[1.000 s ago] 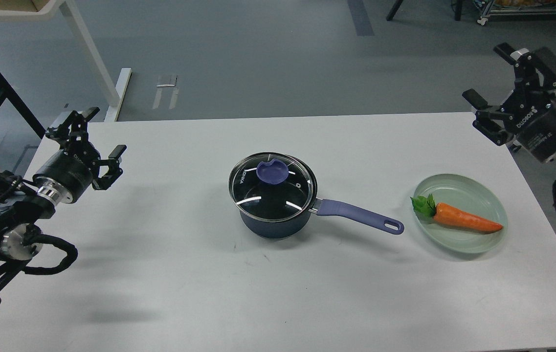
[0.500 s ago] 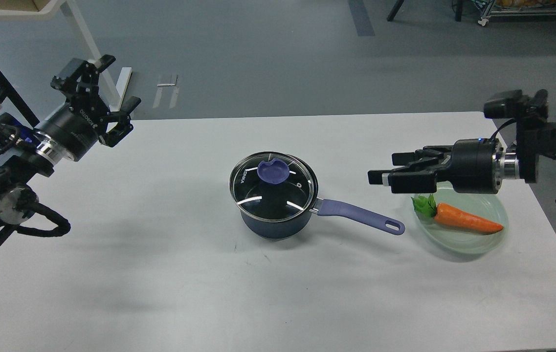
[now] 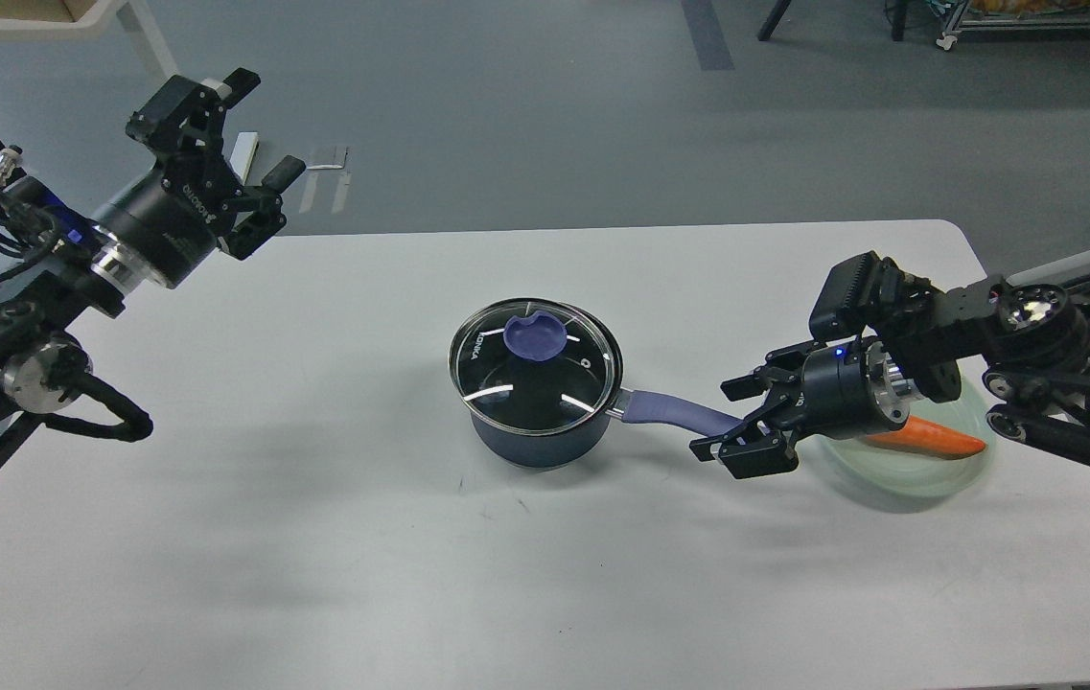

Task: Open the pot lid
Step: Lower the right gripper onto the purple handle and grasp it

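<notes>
The pot has to stay steady while the lid [image 3: 535,374] comes off. My right gripper should next take hold of the pot by its purple handle's end [image 3: 715,419].
A dark blue pot [image 3: 537,436] stands mid-table with its glass lid [image 3: 535,366] on it. The lid has a purple knob [image 3: 534,338]. The pot's purple handle [image 3: 674,412] points right. My right gripper [image 3: 734,419] is open, with its fingers on either side of the handle's far end, which it hides. My left gripper [image 3: 252,139] is open and empty, raised above the table's far left corner, well away from the pot.
A pale green plate [image 3: 918,474] with an orange carrot [image 3: 928,438] lies right of the pot, partly hidden by my right arm. The white table [image 3: 314,537] reaches to the front edge. A table leg and dark frame stand at far left.
My right gripper has dropped down and left, from above the plate to around the end of the pot handle. My left gripper has risen and moved slightly right. The pot and lid have not moved.
</notes>
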Robot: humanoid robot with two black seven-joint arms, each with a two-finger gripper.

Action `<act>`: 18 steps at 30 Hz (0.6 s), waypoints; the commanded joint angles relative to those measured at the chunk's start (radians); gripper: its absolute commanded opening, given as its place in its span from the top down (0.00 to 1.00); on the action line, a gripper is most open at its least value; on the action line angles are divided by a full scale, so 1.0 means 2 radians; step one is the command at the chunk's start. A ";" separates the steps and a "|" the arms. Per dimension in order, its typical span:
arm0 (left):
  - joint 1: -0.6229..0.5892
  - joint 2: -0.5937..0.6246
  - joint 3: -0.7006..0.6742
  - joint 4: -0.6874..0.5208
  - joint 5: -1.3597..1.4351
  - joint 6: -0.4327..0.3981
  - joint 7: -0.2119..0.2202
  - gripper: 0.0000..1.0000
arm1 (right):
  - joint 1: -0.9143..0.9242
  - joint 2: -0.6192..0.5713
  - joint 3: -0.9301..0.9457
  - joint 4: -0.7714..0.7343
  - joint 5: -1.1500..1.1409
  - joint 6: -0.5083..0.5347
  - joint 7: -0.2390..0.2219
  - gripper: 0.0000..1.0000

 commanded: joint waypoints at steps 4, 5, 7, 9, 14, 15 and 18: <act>-0.019 -0.004 0.000 -0.010 0.043 -0.001 0.000 0.01 | 0.005 0.026 -0.010 -0.021 0.000 0.000 0.000 0.40; -0.022 -0.005 0.001 -0.013 0.047 -0.002 0.000 0.01 | 0.007 0.028 -0.012 -0.023 -0.001 0.000 0.000 0.42; -0.023 -0.005 0.001 -0.020 0.049 -0.002 0.001 0.01 | 0.012 0.029 -0.016 -0.027 -0.002 0.000 0.000 0.45; -0.022 -0.007 0.002 -0.022 0.049 -0.001 0.001 0.01 | 0.016 0.030 -0.019 -0.027 -0.007 0.000 0.000 0.47; -0.026 -0.023 0.011 -0.022 0.060 0.000 0.001 0.01 | 0.016 0.030 -0.021 -0.028 -0.013 0.000 0.000 0.49; -0.026 -0.023 0.011 -0.022 0.061 0.000 0.001 0.01 | 0.016 0.030 -0.022 -0.028 -0.013 0.000 0.000 0.50; -0.026 -0.025 0.011 -0.022 0.066 -0.001 0.001 0.01 | 0.016 0.030 -0.028 -0.029 -0.013 0.000 0.000 0.56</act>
